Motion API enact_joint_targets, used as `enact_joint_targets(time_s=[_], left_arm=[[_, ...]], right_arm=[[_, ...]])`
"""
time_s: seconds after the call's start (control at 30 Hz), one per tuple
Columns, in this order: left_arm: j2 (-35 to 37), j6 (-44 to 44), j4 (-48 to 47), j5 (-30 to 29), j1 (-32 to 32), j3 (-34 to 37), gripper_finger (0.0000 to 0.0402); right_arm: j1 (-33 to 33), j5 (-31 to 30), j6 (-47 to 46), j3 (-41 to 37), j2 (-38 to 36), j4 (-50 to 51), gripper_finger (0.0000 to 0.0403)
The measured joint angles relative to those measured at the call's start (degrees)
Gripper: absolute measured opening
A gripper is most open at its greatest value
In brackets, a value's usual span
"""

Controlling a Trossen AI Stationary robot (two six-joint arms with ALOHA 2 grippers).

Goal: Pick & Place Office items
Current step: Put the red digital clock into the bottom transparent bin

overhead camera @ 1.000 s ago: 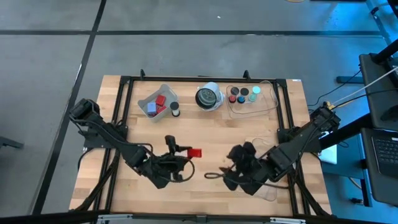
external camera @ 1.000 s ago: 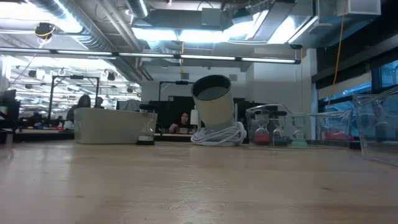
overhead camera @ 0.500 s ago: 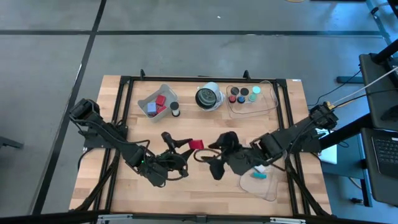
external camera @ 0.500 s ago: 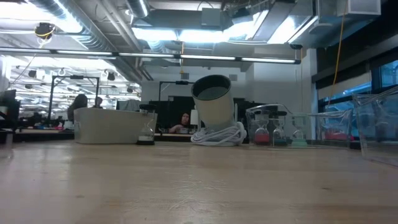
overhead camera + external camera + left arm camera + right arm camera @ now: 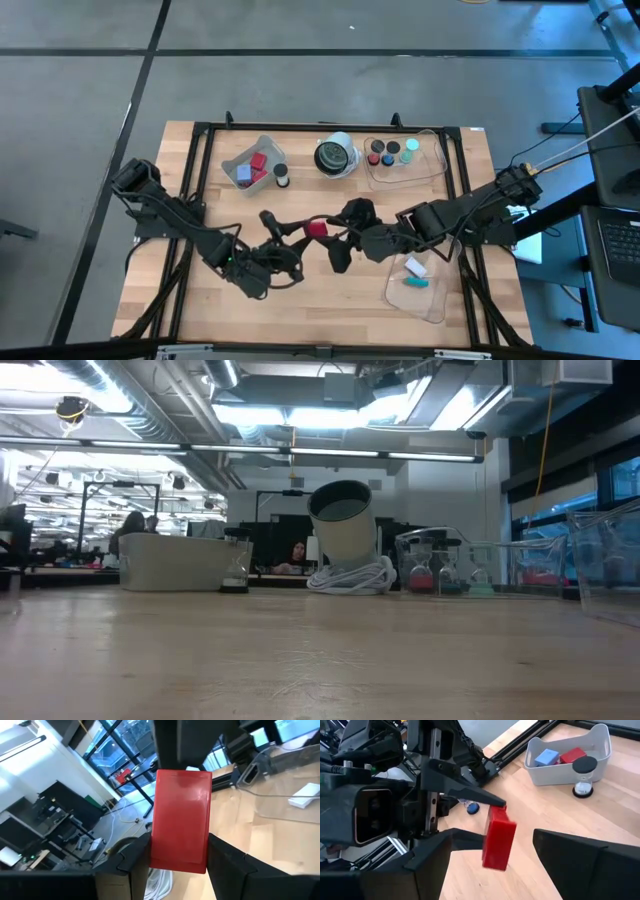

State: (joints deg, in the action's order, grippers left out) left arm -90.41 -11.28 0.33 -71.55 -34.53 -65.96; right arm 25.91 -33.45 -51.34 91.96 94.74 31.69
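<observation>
My right gripper grabs the red block [image 5: 317, 228] next by its end free of my left gripper's fingers, to take it over for the clear tray [image 5: 420, 290].
A red block [image 5: 317, 228] hangs above the middle of the table with my left gripper [image 5: 298, 235] shut on it. My right gripper [image 5: 345, 236] stands open just to the block's right, fingers aimed at it and apart from it; in the right wrist view the block [image 5: 497, 837] shows ahead of those fingers [image 5: 580, 862]. White [image 5: 415, 266] and teal [image 5: 417, 282] blocks lie in a clear tray [image 5: 432, 305] near right. My left gripper pinches the red block's two narrow sides near one end [image 5: 170, 862] between its two fingers [image 5: 131, 865]. The fingers come about level from the table's left. The block is lifted clear of the table and sticks out past the fingertips toward my right gripper.
At the far side stand a pale bin [image 5: 236, 160] with red and blue blocks, a small hourglass-like piece [image 5: 281, 178], a white-and-black round object [image 5: 335, 156] and a clear tray [image 5: 432, 172] with round caps. Black frame rails run along the table's edges.
My right gripper has swung toward the table's left and risen, from over the near-right clear tray to just beside the red block, uncovering the tray. My left gripper has tipped upward, carrying the red block a little toward the far edge and higher.
</observation>
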Motion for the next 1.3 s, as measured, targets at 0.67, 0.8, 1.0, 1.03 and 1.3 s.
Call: enact_joint_targets(time_s=[0.67,0.8,1.0,1.03,1.3], left_arm=[[0.0,-2.1,4.6,0.3,2.4,0.0,0.0162],[0.0,-2.3,4.6,0.3,2.3,0.0,0.0163],[0.0,-2.3,5.4,1.0,2.0,0.0,0.0185],[0.0,-2.6,6.1,1.2,1.8,0.0,0.0191],[0.0,-7.8,9.0,-1.4,0.9,0.0,0.0242]], right_arm=[[-0.2,-1.6,2.2,0.0,0.0,-0.2,0.0076],[-0.2,-1.7,2.1,0.0,0.0,-0.2,0.0067],[-0.1,-1.4,2.6,0.0,0.0,0.3,0.0067],[-0.1,-1.4,2.6,0.0,0.0,0.5,0.0067],[-1.6,0.2,2.3,0.0,0.0,3.9,0.0070]])
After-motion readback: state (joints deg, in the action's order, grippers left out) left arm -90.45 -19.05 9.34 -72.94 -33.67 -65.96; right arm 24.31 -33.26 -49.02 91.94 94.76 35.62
